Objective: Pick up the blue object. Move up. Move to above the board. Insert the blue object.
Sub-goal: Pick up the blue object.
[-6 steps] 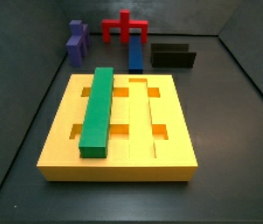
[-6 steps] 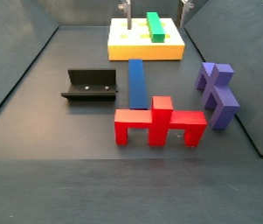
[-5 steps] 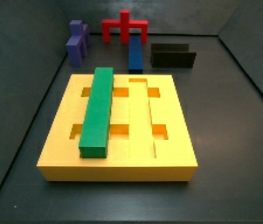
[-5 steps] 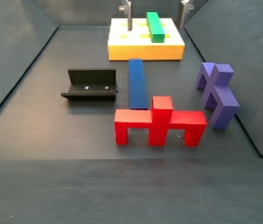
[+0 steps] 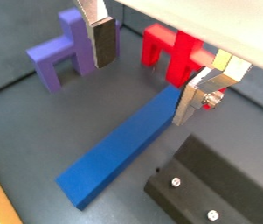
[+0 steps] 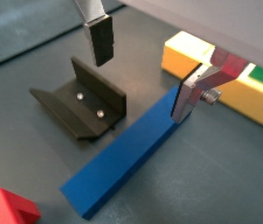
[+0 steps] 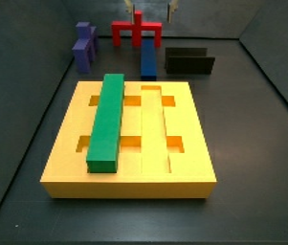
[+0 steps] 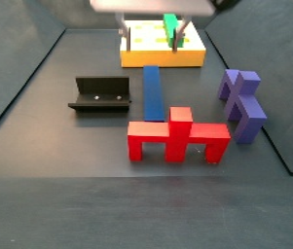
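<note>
My gripper still has to reach the blue object and grab it by its long sides. The bottom of the blue object then stays free to go into the yellow board.
The blue object (image 8: 152, 89) lies flat on the dark floor between the fixture and the purple block, one end pointing at the board (image 7: 185, 177); it also shows in both wrist views (image 5: 120, 144) (image 6: 134, 150) and in a side view (image 7: 149, 62). The board is yellow with orange holes and carries a green bar (image 7: 105, 120). My gripper (image 8: 156, 37) hangs open and empty above the middle of the blue object, apart from it. The gripper (image 5: 148, 68) (image 6: 145, 68) has one finger (image 5: 197, 92) to one side of the blue object and the other finger (image 6: 100, 39) to the other side.
The black fixture (image 8: 99, 94) stands beside the blue object. A purple stepped block (image 8: 243, 102) stands on its other side. A red block (image 8: 177, 134) stands at the blue object's far end. Dark walls enclose the floor.
The gripper has come down into the side views, with its body now above the blue object's middle. The pieces have not moved.
</note>
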